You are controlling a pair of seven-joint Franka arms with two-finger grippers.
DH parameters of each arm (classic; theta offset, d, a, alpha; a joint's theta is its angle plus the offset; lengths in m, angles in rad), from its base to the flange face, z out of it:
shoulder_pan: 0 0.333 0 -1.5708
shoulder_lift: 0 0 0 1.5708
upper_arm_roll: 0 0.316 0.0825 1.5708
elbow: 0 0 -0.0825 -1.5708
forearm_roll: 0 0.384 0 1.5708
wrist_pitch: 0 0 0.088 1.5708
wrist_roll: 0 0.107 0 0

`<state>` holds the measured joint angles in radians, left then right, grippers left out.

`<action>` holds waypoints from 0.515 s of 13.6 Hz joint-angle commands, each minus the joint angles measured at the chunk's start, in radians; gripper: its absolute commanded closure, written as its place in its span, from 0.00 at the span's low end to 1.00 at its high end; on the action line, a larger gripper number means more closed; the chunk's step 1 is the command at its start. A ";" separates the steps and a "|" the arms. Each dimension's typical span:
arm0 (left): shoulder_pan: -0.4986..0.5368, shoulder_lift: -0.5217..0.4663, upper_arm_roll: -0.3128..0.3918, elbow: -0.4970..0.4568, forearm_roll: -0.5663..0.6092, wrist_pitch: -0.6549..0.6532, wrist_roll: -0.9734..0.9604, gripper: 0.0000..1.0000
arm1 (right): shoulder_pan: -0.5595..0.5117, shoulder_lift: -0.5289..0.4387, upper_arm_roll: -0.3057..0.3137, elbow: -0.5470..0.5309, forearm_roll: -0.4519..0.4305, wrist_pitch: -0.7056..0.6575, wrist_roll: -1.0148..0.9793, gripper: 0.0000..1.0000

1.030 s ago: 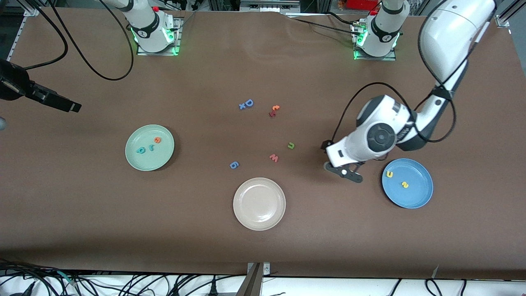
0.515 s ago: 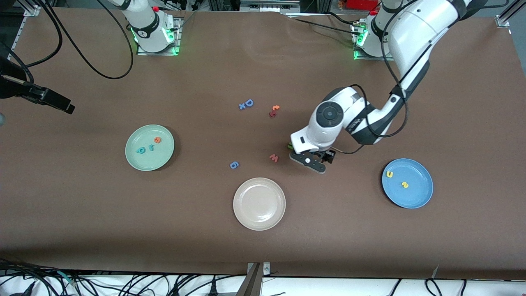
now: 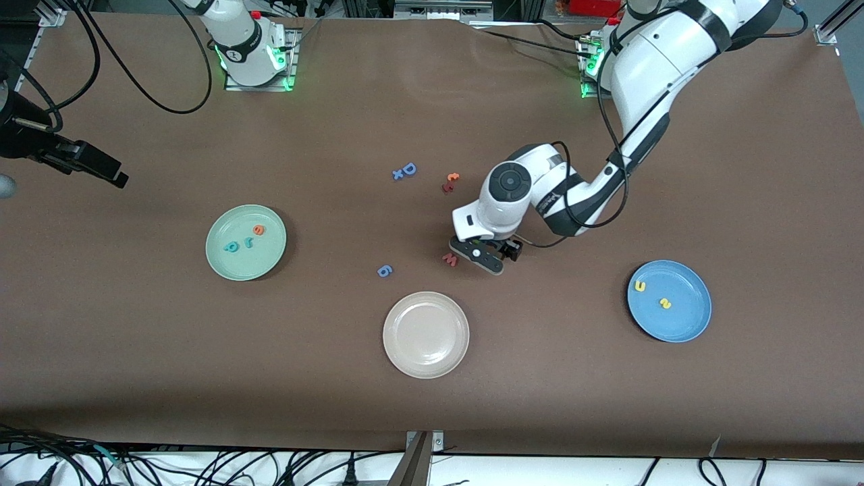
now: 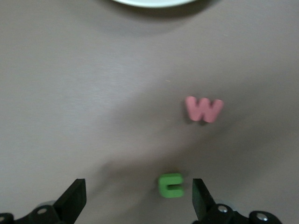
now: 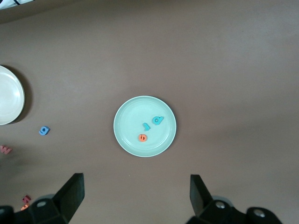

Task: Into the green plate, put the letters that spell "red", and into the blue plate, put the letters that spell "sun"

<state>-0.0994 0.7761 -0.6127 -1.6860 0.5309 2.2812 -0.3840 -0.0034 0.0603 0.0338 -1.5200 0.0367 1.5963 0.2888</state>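
The left gripper will next grab the green n by its arch and the ends of its legs, to finish spelling "sun" in the blue plate (image 3: 682, 317).
The green plate (image 3: 229, 263) holds the orange e (image 3: 258, 230), teal r (image 3: 248, 242) and teal d (image 3: 233, 246). Toward the left arm's end, the blue plate (image 3: 682, 317) holds a yellow arch letter (image 3: 640, 286) and the yellow s (image 3: 665, 304). My left gripper (image 3: 480, 251) hangs open over mid-table. In the left wrist view the green arch letter (image 4: 170, 185) lies on the table between the spread fingers (image 4: 201, 200), close to one of them; the hand hides it in the front view. My right gripper (image 3: 101, 169) waits open, high by the right arm's end, looking down on the green plate (image 5: 128, 121).
A pink w (image 3: 450, 259) lies right beside the left gripper, and a blue g (image 3: 384, 271) sits toward the green plate. A cream plate (image 3: 426, 334) is nearer the camera. A blue D (image 3: 408, 169), a small x (image 3: 398, 175) and orange and red letters (image 3: 452, 177) lie farther back.
The left arm swung from beside the blue plate to mid-table and now covers the green letter. The right gripper shifted only slightly. Both stayed open.
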 commanded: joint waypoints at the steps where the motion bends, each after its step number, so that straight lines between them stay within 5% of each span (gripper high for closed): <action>1: -0.039 0.019 0.007 0.005 0.035 0.007 -0.033 0.00 | -0.024 -0.031 0.015 -0.034 -0.006 0.017 -0.003 0.00; 7: -0.054 0.034 0.011 -0.017 0.081 0.007 -0.068 0.00 | -0.027 -0.031 -0.021 -0.032 -0.012 0.025 -0.005 0.00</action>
<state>-0.1456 0.8096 -0.6069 -1.6922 0.5524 2.2811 -0.4108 -0.0229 0.0598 0.0202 -1.5202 0.0360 1.6038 0.2889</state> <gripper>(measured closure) 0.000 0.000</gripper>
